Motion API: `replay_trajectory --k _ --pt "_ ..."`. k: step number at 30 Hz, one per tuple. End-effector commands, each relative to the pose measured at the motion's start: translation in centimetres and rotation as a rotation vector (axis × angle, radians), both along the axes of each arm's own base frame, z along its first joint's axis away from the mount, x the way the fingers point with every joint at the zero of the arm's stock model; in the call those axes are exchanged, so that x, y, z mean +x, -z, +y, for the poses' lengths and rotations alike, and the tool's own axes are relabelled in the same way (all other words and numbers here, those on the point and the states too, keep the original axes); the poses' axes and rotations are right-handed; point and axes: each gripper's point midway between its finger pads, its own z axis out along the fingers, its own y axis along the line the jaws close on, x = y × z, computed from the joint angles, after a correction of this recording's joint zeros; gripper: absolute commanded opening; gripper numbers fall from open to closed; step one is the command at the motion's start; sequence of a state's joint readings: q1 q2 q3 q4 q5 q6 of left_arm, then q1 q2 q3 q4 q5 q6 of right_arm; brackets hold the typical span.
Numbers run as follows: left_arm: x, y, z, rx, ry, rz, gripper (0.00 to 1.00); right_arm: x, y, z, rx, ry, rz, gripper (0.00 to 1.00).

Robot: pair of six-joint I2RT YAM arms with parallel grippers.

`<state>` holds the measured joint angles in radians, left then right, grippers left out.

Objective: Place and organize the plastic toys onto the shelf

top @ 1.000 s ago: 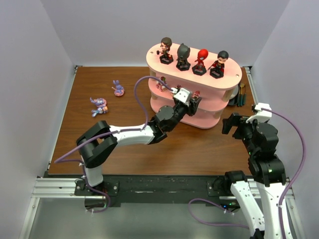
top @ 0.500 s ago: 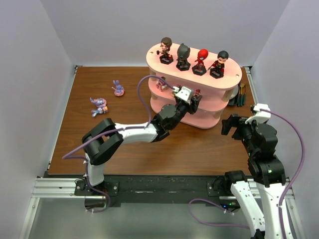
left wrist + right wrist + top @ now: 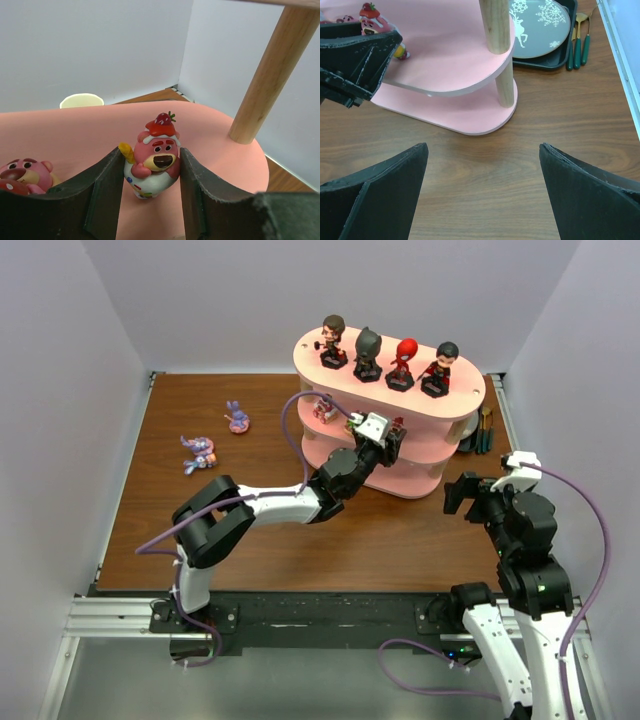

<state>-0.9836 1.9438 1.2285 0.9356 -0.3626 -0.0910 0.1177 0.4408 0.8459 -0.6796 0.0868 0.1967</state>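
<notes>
The bear toy has its foot on the flat pink middle board and would stand, so it is time for my left gripper to release the bear toy (image 3: 156, 152).
My left gripper (image 3: 151, 167) is shut on a tiny pink bear toy (image 3: 156, 152) with a strawberry on its head, and the toy's foot rests on the pink middle board (image 3: 75, 130) of the shelf (image 3: 390, 392). Another pink bear (image 3: 20, 175) stands to its left. From above, the left gripper (image 3: 385, 440) reaches into the middle tier. Several big-headed figures (image 3: 368, 352) line the top board. Two purple-blue long-eared creatures (image 3: 237, 418) (image 3: 198, 452) lie on the table at the left. My right gripper (image 3: 482, 165) hangs open over bare wood in front of the shelf's right end.
A dark tray with a patterned plate (image 3: 540, 22) and green-handled cutlery (image 3: 580, 45) sits behind the shelf's right end. A wooden post (image 3: 267, 75) rises just right of the held toy. White walls close in the table on three sides.
The left arm has stretched further, carrying its gripper and the toy a little down and right into the middle tier. The right arm has barely moved.
</notes>
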Motion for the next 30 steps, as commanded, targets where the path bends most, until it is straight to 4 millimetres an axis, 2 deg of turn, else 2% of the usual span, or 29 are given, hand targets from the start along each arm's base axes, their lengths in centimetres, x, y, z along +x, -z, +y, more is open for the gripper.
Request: replay_trajectory --k 1,6,10,12,15,30 --pt "0.98 -3.32 0.56 -0.084 -0.036 -0.063 0.01 0.26 -0.66 0.17 -0.011 -0.015 -0.037 0.96" --pt "0.93 -3.05 0.23 -0.074 -0.022 -0.06 0.08 0.2 -0.78 0.18 -0.013 -0.017 -0.038 0.96" --pt "0.87 -2.77 0.29 -0.066 -0.021 -0.051 0.23 0.2 -0.79 0.18 -0.013 -0.017 -0.038 0.96" --pt "0.97 -2.7 0.4 -0.063 -0.026 -0.048 0.27 0.21 -0.72 0.21 -0.013 -0.019 -0.037 0.96" --pt "0.82 -2.73 0.47 -0.065 -0.025 -0.044 0.4 0.26 -0.66 0.21 -0.013 -0.019 -0.037 0.96" --pt "0.68 -2.99 1.18 -0.076 -0.038 -0.039 0.66 0.23 -0.82 0.45 -0.009 -0.032 -0.043 0.98"
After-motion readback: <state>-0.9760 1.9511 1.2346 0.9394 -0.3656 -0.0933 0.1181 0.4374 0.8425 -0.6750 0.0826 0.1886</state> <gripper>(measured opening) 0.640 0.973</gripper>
